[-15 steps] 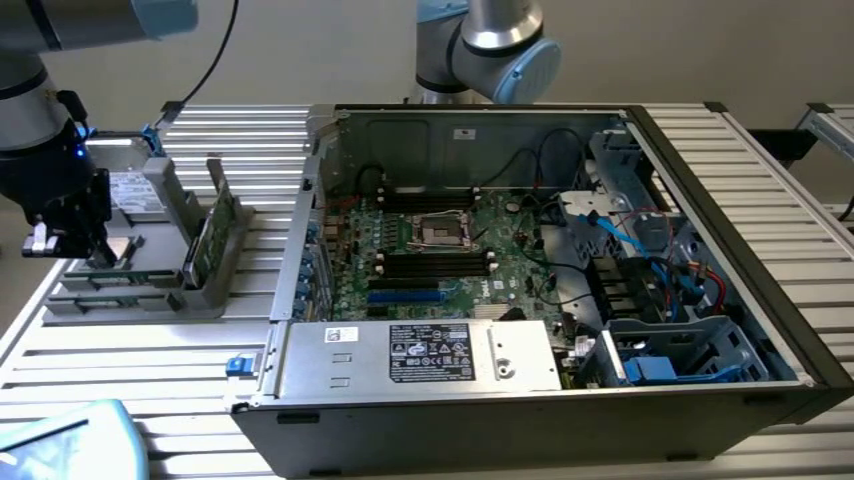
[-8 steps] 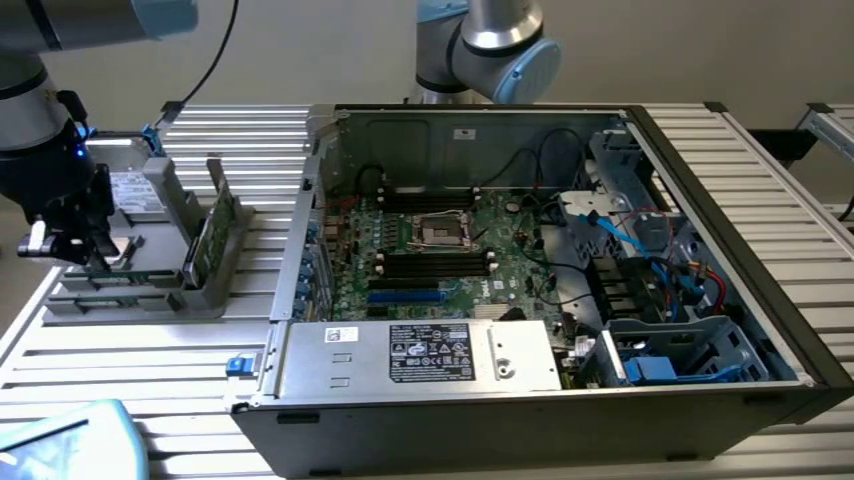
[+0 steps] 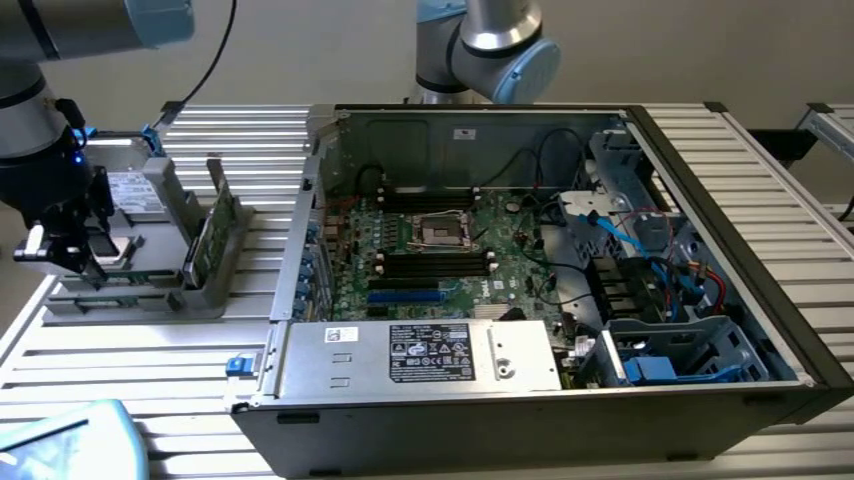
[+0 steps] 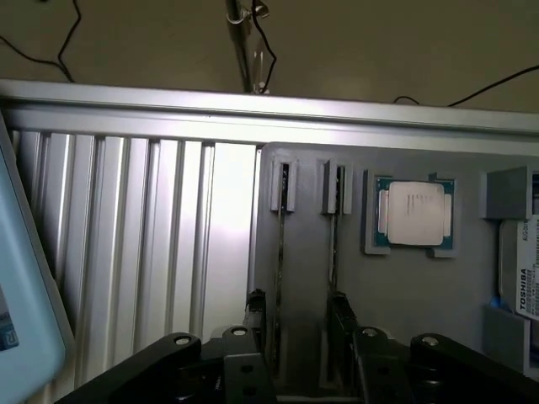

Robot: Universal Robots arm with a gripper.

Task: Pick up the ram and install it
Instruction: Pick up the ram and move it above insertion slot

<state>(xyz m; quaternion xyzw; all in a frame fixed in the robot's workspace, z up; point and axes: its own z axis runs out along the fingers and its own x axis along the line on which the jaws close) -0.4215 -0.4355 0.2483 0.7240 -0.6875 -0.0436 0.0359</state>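
Note:
Grey rack holders hold both ends of the ram, so my gripper will next grab the ram by the bare middle of its long edge.
My gripper hangs over the front-left part of the grey rack, at the exterior view's left. In the wrist view its two dark fingers stand apart, so the gripper is open with nothing between them. Below lie two narrow rack slots, each with a thin dark edge along it. I cannot tell whether either edge is the ram. The open computer case sits to the exterior view's right. Its motherboard shows long black memory slots.
A taller green board stands upright in the rack. A processor chip and a labelled hard drive lie in rack pockets beside the slots. A pale blue object lies near the table's front. The lower part of my arm stands behind the case.

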